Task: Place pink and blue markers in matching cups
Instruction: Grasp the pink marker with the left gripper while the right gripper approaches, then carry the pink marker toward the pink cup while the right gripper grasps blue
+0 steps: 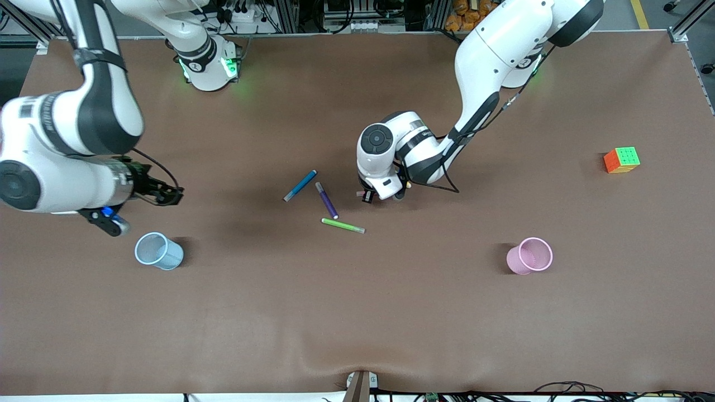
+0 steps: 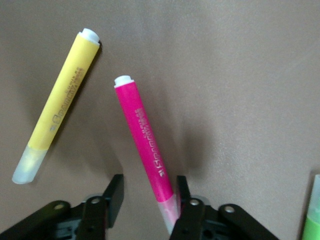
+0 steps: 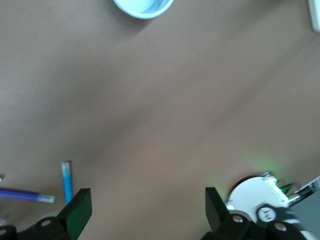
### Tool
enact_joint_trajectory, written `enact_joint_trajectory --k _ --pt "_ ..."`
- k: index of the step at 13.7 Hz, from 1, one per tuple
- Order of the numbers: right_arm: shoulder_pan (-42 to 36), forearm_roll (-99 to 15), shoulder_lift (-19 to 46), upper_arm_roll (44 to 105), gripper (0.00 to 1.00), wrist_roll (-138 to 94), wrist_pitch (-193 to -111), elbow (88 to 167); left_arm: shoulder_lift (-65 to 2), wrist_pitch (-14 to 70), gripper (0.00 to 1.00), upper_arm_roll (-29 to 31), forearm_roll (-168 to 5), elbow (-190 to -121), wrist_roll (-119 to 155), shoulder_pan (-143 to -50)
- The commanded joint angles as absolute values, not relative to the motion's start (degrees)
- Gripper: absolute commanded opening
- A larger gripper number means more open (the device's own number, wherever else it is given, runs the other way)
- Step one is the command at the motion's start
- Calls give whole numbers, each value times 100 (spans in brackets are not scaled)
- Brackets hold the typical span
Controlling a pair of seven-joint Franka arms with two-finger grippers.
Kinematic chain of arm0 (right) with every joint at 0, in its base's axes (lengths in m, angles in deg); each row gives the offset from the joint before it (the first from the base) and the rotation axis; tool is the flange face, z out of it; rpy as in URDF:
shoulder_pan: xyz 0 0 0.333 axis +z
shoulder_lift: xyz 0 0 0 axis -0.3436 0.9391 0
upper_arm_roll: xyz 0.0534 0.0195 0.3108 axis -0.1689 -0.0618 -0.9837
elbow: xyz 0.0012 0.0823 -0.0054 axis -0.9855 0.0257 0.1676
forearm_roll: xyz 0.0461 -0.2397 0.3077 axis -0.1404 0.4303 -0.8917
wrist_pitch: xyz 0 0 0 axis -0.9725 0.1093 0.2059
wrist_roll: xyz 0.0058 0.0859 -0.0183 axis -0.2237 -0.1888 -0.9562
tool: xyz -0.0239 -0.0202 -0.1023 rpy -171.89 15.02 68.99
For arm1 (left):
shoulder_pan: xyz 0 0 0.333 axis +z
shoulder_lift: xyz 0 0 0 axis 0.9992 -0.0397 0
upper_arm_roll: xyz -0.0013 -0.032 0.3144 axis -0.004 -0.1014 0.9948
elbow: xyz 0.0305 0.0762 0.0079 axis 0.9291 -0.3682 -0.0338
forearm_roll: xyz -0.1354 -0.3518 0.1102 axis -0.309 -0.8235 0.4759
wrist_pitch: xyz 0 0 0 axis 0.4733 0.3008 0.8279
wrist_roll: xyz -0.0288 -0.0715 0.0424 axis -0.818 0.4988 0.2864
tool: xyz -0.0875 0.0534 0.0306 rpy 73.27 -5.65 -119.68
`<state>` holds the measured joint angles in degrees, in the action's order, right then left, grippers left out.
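Observation:
My right gripper is to grab the blue marker by its end with the cap (image 1: 289, 195) next, so that the marker can get into the light blue cup (image 1: 158, 251).
The pink marker (image 2: 145, 135) lies on the table with its pale cap between the open fingers of my left gripper (image 2: 149, 186), touching one finger with a gap at the other. In the front view my left gripper (image 1: 382, 194) is low over the table's middle and hides that marker. The blue marker (image 1: 300, 185) lies beside it toward the right arm's end and also shows in the right wrist view (image 3: 66, 181). My right gripper (image 1: 167, 194) is open and empty (image 3: 145, 200), up over bare table by the light blue cup (image 1: 158, 251). The pink cup (image 1: 529, 255) stands toward the left arm's end.
A yellow marker (image 2: 60, 105) lies beside the pink one. A purple marker (image 1: 327, 200) and a green marker (image 1: 343, 225) lie near the blue marker, nearer the front camera. A colour cube (image 1: 621, 159) sits toward the left arm's end.

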<state>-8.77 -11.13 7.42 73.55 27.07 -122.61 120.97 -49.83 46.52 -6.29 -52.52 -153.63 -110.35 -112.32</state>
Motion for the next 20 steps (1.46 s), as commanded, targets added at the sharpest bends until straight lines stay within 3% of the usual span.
enact_joint_trajectory --k 1,5,9,12,16,20 --pt "-552 -1296 678 7400 100 3444 -12676 12544 -4969 4826 0 -553 -5059 -15293 -11218 -11278" --pt "-68 -1358 493 7400 100 3902 -13801 13502 -4881 4652 0 -544 -5059 -14986 -10980 -11120" --pt "423 -1560 528 7400 100 4395 -14723 14047 -4302 3932 0 -658 -5182 -14941 -9973 -10672" --pt "793 -1569 554 7400 100 4755 -15724 14609 -3818 3492 0 -816 -5602 -14941 -8673 -10076" --pt "1241 -1569 940 7400 100 5220 -16421 14743 -3308 2649 0 -1079 -6402 -14932 -6547 -8899" --pt "1672 -1569 1432 7409 80 5546 -17298 14821 -3175 1857 0 -1106 -7036 -14932 -4532 -7904"
